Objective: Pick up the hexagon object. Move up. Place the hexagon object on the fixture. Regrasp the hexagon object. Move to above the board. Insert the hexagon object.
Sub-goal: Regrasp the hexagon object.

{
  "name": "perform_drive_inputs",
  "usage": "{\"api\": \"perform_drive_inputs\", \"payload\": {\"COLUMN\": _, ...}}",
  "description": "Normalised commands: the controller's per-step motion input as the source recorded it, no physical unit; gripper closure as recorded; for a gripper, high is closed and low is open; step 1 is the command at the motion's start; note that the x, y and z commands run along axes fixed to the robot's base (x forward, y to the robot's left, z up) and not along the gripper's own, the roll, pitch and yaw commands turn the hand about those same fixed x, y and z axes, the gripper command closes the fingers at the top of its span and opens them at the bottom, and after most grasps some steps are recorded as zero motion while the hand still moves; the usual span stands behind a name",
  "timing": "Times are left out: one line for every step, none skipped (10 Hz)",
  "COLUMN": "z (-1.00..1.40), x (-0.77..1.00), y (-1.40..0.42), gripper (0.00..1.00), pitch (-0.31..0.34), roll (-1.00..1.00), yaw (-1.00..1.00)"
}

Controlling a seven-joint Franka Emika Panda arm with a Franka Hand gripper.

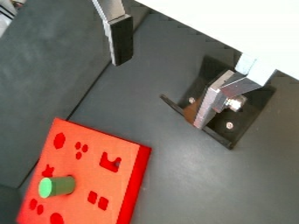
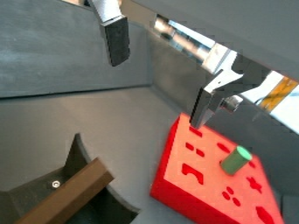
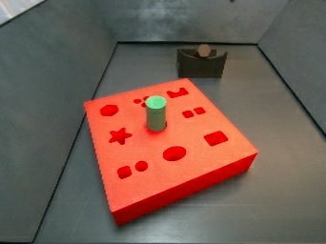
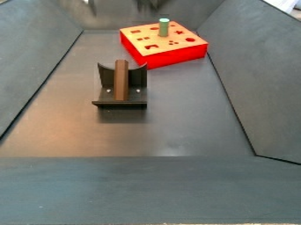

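Next, the gripper regrasps the hexagon object by its upper end (image 3: 204,50), above the fixture's notch that hugs the object's lower part.
The hexagon object (image 4: 121,79) is a dark brown bar resting in the notch of the fixture (image 4: 118,105), away from the red board (image 4: 179,49). A side view shows its end (image 3: 201,50) above the fixture block (image 3: 201,66). In a wrist view the bar (image 2: 59,199) lies on the fixture (image 2: 107,210) below the gripper. My gripper (image 2: 156,92) hangs above the floor, open, with nothing between its silver fingers (image 2: 114,39). The other wrist view shows the gripper (image 1: 160,90) with the fixture (image 1: 222,131) at the lower left and the red board at the lower right. Both side views show the gripper's fingertips at the top edge.
A green round-topped peg (image 3: 154,112) stands upright in a hole of the board (image 3: 192,164), seen also as the peg (image 1: 55,185) on the board (image 1: 111,171). Grey sloping walls enclose the floor on all sides.
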Motion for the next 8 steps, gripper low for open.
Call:
{"api": "perform_drive_inputs", "payload": {"z": 0.07, "x": -0.04, "y": -0.37, "gripper": 0.0, "pitch": 0.033, "roll": 1.0, "yaw": 0.01}}
{"api": "perform_drive_inputs", "payload": {"z": 0.04, "x": -0.03, "y": -0.12, "gripper": 0.0, "pitch": 0.031, "roll": 1.0, "yaw": 0.01}}
{"api": "perform_drive_inputs", "payload": {"z": 0.05, "x": -0.04, "y": -0.02, "gripper": 0.0, "pitch": 0.03, "roll": 1.0, "yaw": 0.01}}
{"api": "perform_drive_inputs", "payload": {"z": 0.02, "x": -0.03, "y": -0.04, "gripper": 0.0, "pitch": 0.023, "roll": 1.0, "yaw": 0.01}}
{"api": "perform_drive_inputs", "payload": {"z": 0.01, "x": -0.03, "y": -0.04, "gripper": 0.0, "pitch": 0.02, "roll": 1.0, "yaw": 0.01}}
{"api": "perform_drive_inputs", "payload": {"z": 0.01, "x": -0.04, "y": -0.03, "gripper": 0.0, "pitch": 0.013, "roll": 1.0, "yaw": 0.01}}
{"api": "perform_drive_inputs", "payload": {"z": 0.01, "x": -0.04, "y": -0.02, "gripper": 0.0, "pitch": 0.006, "roll": 1.0, "yaw": 0.01}}
{"api": "perform_drive_inputs", "payload": {"z": 0.01, "x": -0.03, "y": -0.02, "gripper": 0.0, "pitch": 0.002, "roll": 1.0, "yaw": 0.02}}
